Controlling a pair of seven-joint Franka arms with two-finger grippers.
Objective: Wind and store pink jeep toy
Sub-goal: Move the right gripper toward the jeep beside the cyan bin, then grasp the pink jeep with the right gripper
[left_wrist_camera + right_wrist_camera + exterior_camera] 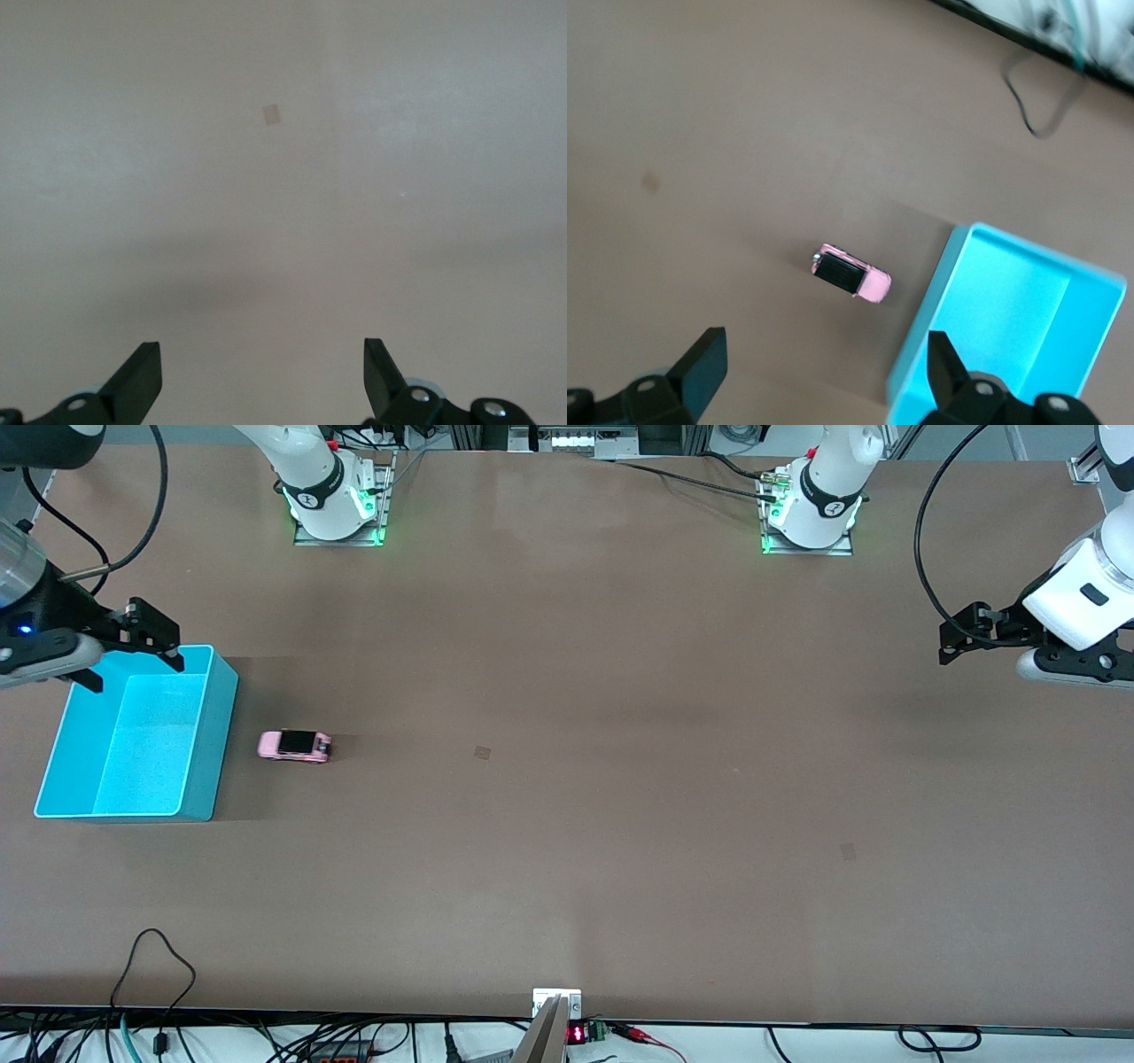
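Observation:
I should next put the pink jeep toy [295, 746] away in the turquoise bin, so I should grab it with my right gripper by its sides along the black roof.
The pink jeep toy [295, 746], pale pink with a black roof, stands on the brown table beside the turquoise bin [217, 717], on the side toward the left arm's end. It also shows in the right wrist view [851, 274], next to the bin [921, 328]. The bin holds nothing that I can see. My right gripper [142, 655] is open and empty, up in the air over the bin's rim nearest the robots' bases. My left gripper [961, 638] is open and empty, raised over bare table at the left arm's end, where it waits.
Two small dark square marks sit on the table, one mid-table [482, 753] and one nearer the front camera toward the left arm's end [848, 852]. Cables hang along the table's front edge [159, 974]. The arm bases stand at the back edge.

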